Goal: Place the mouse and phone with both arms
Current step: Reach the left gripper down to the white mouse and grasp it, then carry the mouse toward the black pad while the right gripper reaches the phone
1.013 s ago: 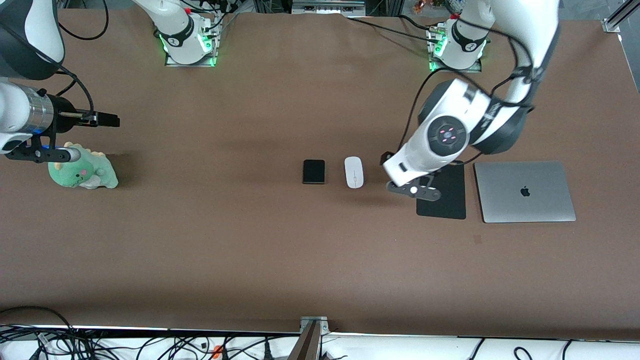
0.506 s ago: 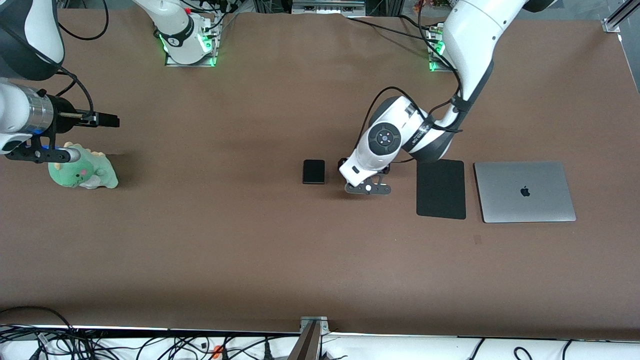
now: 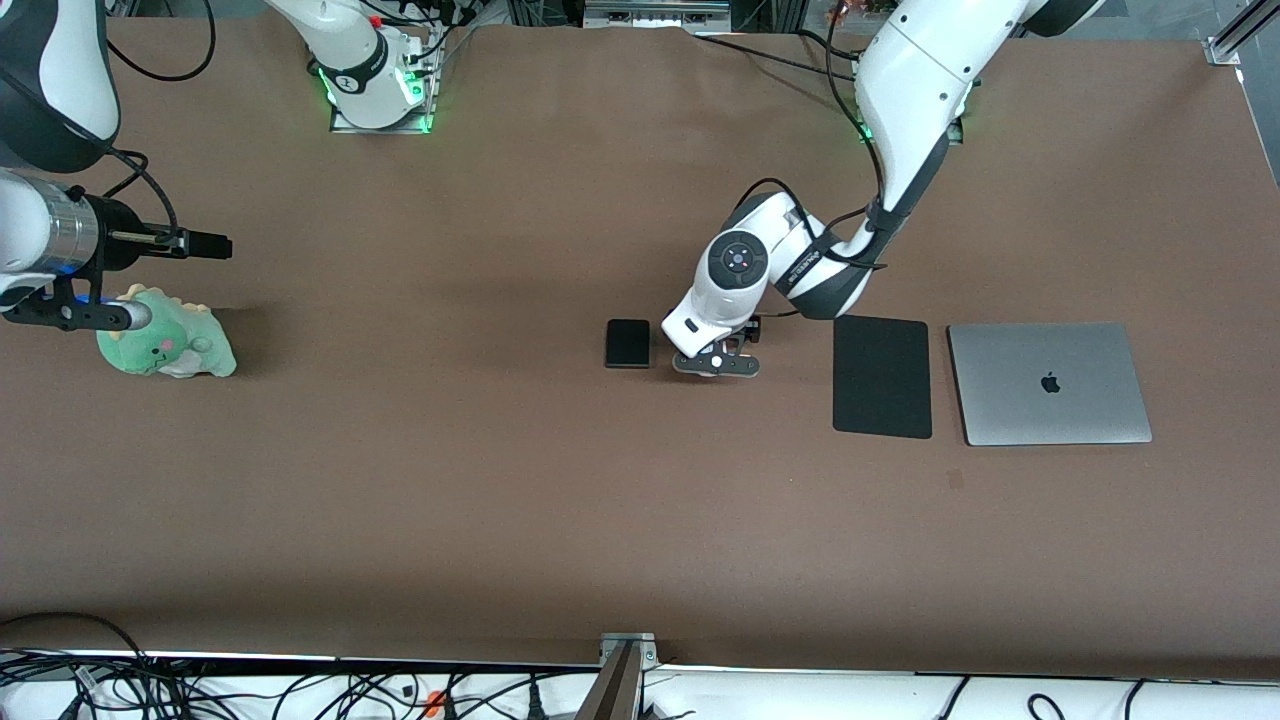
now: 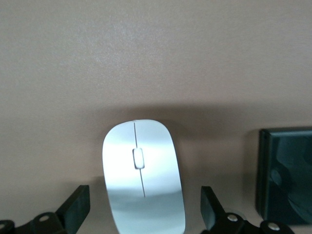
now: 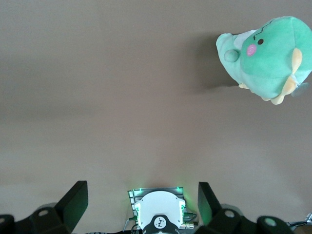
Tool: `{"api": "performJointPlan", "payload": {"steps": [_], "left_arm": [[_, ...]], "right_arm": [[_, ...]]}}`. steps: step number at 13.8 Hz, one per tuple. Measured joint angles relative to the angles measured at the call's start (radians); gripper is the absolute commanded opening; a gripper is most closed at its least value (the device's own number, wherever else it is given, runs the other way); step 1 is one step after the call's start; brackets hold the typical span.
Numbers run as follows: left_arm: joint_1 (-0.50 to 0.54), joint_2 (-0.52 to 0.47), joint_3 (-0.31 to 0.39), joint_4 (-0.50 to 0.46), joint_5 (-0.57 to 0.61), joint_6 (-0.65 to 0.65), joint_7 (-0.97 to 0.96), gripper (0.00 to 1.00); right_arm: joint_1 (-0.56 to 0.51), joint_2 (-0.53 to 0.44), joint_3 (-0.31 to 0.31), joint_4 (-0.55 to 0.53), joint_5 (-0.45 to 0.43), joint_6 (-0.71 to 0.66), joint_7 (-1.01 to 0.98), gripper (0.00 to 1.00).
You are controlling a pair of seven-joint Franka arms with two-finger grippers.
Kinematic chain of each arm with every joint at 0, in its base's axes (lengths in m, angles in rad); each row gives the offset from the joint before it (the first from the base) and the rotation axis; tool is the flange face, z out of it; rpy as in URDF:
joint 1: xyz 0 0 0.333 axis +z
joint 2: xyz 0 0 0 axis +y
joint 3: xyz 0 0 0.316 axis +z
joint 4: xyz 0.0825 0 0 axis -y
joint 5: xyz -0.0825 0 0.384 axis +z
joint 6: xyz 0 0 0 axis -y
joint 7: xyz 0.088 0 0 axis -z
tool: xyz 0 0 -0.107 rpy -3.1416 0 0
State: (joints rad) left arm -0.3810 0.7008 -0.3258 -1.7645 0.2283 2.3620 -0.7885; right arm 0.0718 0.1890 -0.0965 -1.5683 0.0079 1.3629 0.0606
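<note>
The white mouse should go on the black mouse pad point(image 3: 882, 377), so my left gripper will grab its long sides next.
The white mouse point(image 4: 143, 175) lies on the brown table between the fingers of my left gripper point(image 4: 144, 209), which is open with a gap on each side. In the front view the left gripper point(image 3: 712, 352) is low over the mouse and hides it. The black phone point(image 3: 627, 343) lies flat beside it, toward the right arm's end, and shows at the edge of the left wrist view point(image 4: 286, 175). My right gripper point(image 3: 222, 244) waits open and empty, held level above the table at the right arm's end; it also shows in the right wrist view point(image 5: 141, 209).
A green plush dinosaur point(image 3: 165, 345) sits below the right gripper and also shows in the right wrist view point(image 5: 265, 58). A flat black mouse pad point(image 3: 882, 377) and a closed silver laptop point(image 3: 1048, 382) lie toward the left arm's end.
My left arm has swung from over the mouse pad to over the mouse and come down around it. The right arm has hardly moved.
</note>
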Motion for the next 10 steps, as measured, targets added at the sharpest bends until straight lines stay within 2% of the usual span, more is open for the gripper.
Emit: {"api": "performJointPlan", "payload": {"steps": [5, 6, 9, 10], "left_arm": [[-0.02, 0.018, 0.006, 0.0, 0.041, 0.027, -0.059, 1.0], [-0.02, 0.018, 0.01, 0.0, 0.041, 0.032, -0.059, 0.97], [-0.018, 0.018, 0.014, 0.001, 0.041, 0.034, -0.06, 0.64], [-0.018, 0.018, 0.015, 0.001, 0.041, 0.034, -0.06, 0.58]], "right_arm": [[0.011, 0.032, 0.005, 0.0, 0.092, 0.024, 0.033, 1.0], [0.013, 0.044, 0.009, 0.0, 0.107, 0.038, 0.055, 1.0], [0.061, 0.074, 0.019, 0.0, 0.133, 0.076, 0.145, 1.0], [0.085, 0.083, 0.02, 0.0, 0.135, 0.088, 0.184, 1.0]]}}
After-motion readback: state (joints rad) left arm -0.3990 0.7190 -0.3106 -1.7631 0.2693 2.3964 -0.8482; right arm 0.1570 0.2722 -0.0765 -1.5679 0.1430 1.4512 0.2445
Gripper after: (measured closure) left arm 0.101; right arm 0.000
